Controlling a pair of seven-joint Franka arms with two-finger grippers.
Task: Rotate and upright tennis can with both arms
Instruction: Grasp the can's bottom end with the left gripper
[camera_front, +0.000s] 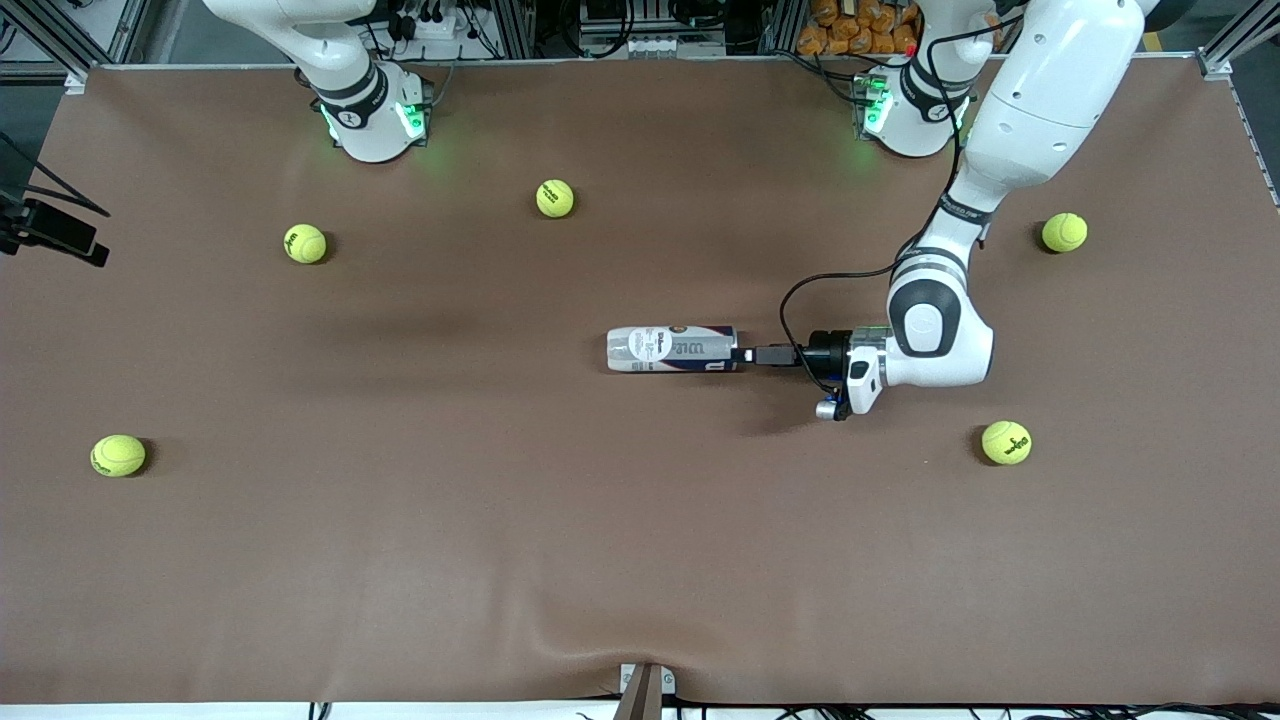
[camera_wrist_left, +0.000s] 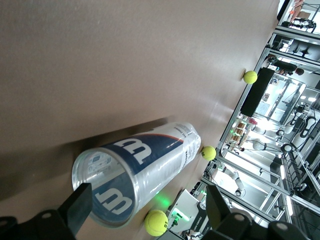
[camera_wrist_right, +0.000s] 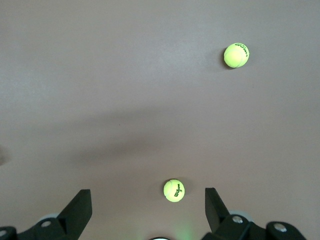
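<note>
It isn't time to close my left gripper on the tennis can yet: its fingers stop short of the tennis can's open rim, with its labelled side beyond. My left gripper should move about 2 cm toward the can's far end first.
The tennis can lies on its side mid-table, clear plastic with a navy-and-white label. My left gripper is low at the can's end that faces the left arm's end of the table. In the left wrist view the tennis can shows its silver rim and white W. The left gripper stands open just short of the rim, one finger hiding part of the rim from the wrist camera and the other well clear of the can. My right gripper hangs open high over the table, holding nothing; it is at the left edge of the front view.
Several yellow-green tennis balls lie scattered on the brown table: one near the bases, one close to the left arm's wrist, one toward the left arm's end. Two balls lie under the right gripper.
</note>
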